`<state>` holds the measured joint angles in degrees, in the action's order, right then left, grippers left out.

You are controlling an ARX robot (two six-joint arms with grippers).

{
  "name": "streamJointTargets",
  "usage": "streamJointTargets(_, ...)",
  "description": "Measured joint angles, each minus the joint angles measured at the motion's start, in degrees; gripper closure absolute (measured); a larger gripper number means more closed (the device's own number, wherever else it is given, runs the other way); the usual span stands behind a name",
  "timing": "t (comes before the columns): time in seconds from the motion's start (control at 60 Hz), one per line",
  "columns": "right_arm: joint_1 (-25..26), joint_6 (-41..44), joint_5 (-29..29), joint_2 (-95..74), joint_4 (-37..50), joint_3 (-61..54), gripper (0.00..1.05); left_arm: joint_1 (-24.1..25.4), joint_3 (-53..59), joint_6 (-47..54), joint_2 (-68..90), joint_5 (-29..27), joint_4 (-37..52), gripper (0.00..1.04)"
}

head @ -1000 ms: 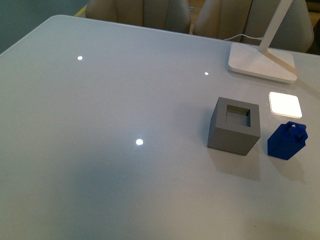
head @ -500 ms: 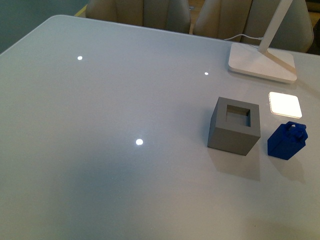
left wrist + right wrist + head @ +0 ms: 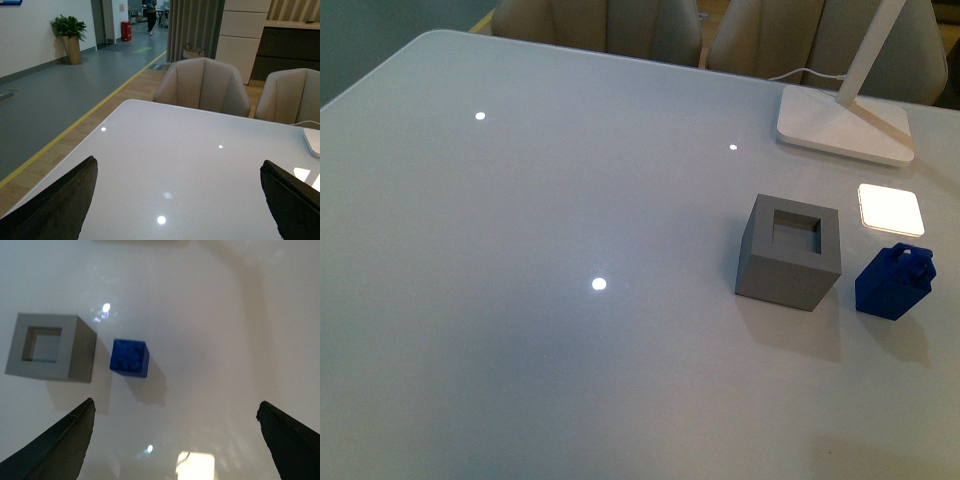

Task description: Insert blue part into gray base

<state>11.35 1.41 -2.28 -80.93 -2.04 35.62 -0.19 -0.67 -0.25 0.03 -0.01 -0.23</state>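
Next, my right gripper grabs the blue part by its knobbly top (image 3: 912, 262) to fit it into the gray base's square hole (image 3: 797, 236).
The gray base (image 3: 788, 253), a matte cube with a square hole in its top, stands on the white table at the right. The blue part (image 3: 894, 281) stands just right of it, apart from it, knobbly top up. Both show in the right wrist view, the gray base (image 3: 50, 347) beside the blue part (image 3: 129, 357). My right gripper (image 3: 177, 440) is open and empty, above the table, off from the blue part. My left gripper (image 3: 177, 200) is open and empty over bare table. Neither gripper shows in the front view.
A white lamp foot (image 3: 843, 125) with its slanting stem stands at the back right, and a bright square of light (image 3: 890, 209) lies behind the blue part. Beige chairs (image 3: 202, 87) stand beyond the table's far edge.
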Motion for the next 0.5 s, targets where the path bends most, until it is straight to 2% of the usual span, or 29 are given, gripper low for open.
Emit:
streamJointTargets(0.217,-5.6,-7.9,0.2,-24.7,-1.8,12.9,0.09,0.0,0.0,0.0,0.0,0.0,0.0,0.07)
streamJointTargets(0.333,-7.9,-11.8,0.6,-30.4,-3.7,17.3,0.09,0.0,0.0,0.0,0.0,0.0,0.0,0.07)
streamJointTargets(0.5,-8.7,-14.1,1.6,-34.3,-4.9,21.3,0.09,0.0,0.0,0.0,0.0,0.0,0.0,0.07)
